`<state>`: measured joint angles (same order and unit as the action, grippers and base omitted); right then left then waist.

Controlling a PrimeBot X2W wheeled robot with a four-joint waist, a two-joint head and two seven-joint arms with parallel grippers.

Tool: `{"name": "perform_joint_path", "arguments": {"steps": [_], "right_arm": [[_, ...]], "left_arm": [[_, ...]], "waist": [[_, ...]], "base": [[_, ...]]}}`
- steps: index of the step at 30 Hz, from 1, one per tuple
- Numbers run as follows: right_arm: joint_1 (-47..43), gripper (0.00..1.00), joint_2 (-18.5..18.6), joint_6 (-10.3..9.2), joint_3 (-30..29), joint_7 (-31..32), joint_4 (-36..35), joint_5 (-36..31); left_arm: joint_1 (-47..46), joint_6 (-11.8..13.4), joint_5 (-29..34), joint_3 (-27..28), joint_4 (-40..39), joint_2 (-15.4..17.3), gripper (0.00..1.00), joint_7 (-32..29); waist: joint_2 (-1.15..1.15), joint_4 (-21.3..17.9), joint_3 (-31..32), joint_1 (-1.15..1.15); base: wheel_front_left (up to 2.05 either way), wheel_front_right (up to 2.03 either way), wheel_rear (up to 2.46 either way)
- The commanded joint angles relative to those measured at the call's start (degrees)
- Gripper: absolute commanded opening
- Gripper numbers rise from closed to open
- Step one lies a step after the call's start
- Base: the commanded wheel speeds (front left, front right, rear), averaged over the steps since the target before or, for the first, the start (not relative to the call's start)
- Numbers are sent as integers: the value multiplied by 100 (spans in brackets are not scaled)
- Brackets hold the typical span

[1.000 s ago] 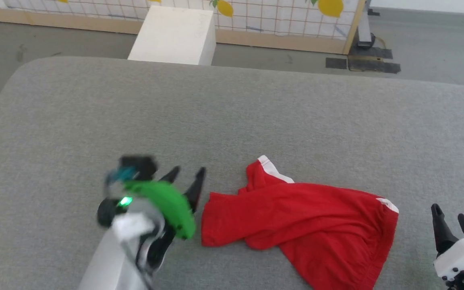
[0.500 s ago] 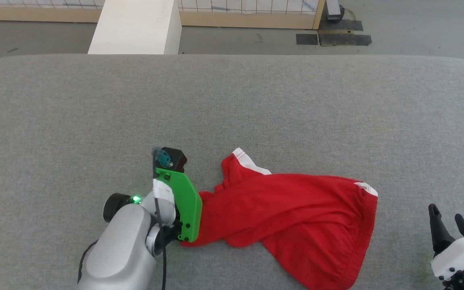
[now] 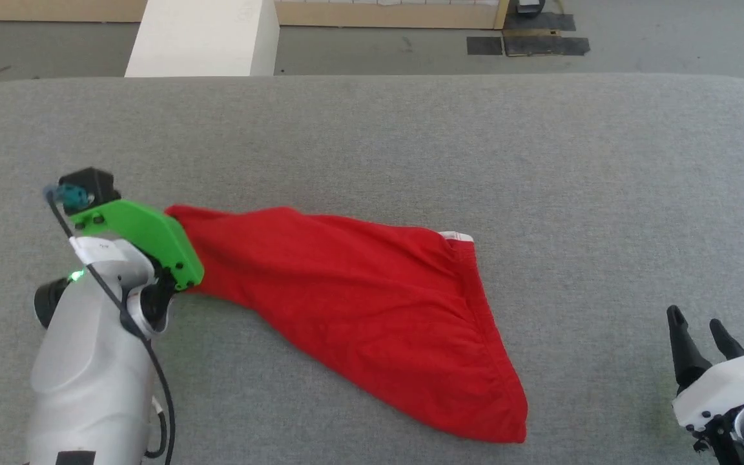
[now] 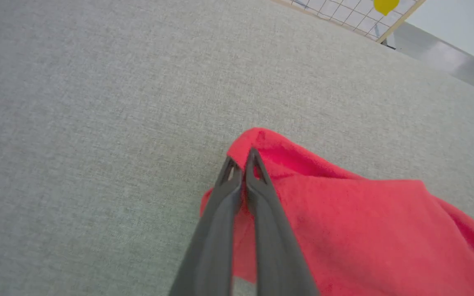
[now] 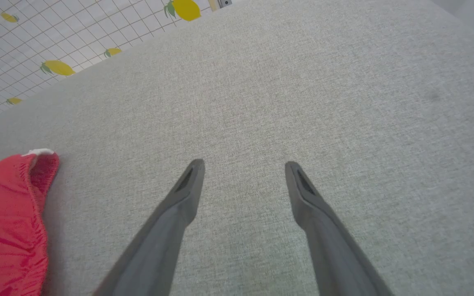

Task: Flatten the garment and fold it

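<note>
I need to pinch the waistband near the middle of its edge next with my right gripper, because the red garment [image 3: 381, 310] isn't spread out yet and that edge is the part of it nearest to my open right fingers.
The garment [image 3: 359, 297], bright red shorts, lies stretched in a long wedge across the grey padded surface [image 3: 411, 142]. A small white label shows at its waistband corner [image 3: 457, 236]. My left gripper [image 4: 241, 164] is shut on the garment [image 4: 344, 222] at its left end, pinching a raised fold of cloth. In the head view the arm's green wrist plate [image 3: 146, 236] covers that pinch. My right gripper [image 3: 695, 320] stands open at the lower right, apart from the cloth. In its own view the right gripper [image 5: 244, 165] holds nothing, with the gathered waistband [image 5: 2, 213] off to the left.
A white box [image 3: 204, 39] stands on the floor just beyond the far edge of the padded surface. Dark mats [image 3: 527, 45] and a wood-framed panel lie further back. Bare grey surface spreads around the garment on all sides.
My left gripper, open beside the garment a second ago, has shut on its left end and dragged it leftward, stretching the cloth out. The head camera has tilted down. The right gripper has stayed open.
</note>
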<state>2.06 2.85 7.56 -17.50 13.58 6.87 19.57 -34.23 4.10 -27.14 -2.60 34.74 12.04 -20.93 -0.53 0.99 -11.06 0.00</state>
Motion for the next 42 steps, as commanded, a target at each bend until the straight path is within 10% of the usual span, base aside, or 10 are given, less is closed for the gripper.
{"name": "perform_joint_path", "arguments": {"steps": [1, 13, 20, 31, 32, 33, 34, 42], "right_arm": [[48, 100, 3, -8, 23, -16, -16, -44], [16, 100, 3, -8, 991, 125, -127, -36], [750, 100, 3, -8, 2190, 1412, 81, -455], [1598, 100, 3, -8, 2824, 2262, 1440, -903], [1614, 79, 3, -8, 2855, 2284, 1524, -843], [1646, 23, 3, -8, 2934, 2254, 1573, -785], [1701, 0, 3, -8, 2942, 2003, 1540, -598], [760, 0, 3, -8, 1911, 1508, -280, -802]], "left_arm": [[-6, -21, -87, 51, 66, 20, 100, 67], [1488, -705, 36, 548, -1539, 34, 100, 3425], [3074, -611, 484, 1125, -3137, -564, 100, 3591], [3261, -814, 724, 1048, -3148, -806, 100, 3592], [3257, -825, 735, 1042, -3139, -814, 100, 3593], [3255, -835, 749, 1041, -3135, -824, 100, 3593], [3248, -852, 779, 1038, -3121, -846, 100, 3593], [3268, -900, 821, 996, -3062, -880, 100, 3593]], "waist": [[53, -6, 14, 0], [53, 229, 306, 0], [53, 393, 290, 0], [53, 623, 178, 0], [53, 631, 183, 0], [53, 634, 188, 0], [53, 639, 221, 0], [53, 661, 366, 0]], "base": [[0, 0, 0], [0, 0, 0], [0, 0, 0], [0, 0, 0], [0, 0, 0], [0, 0, 0], [0, 0, 0], [0, 0, 0]]}}
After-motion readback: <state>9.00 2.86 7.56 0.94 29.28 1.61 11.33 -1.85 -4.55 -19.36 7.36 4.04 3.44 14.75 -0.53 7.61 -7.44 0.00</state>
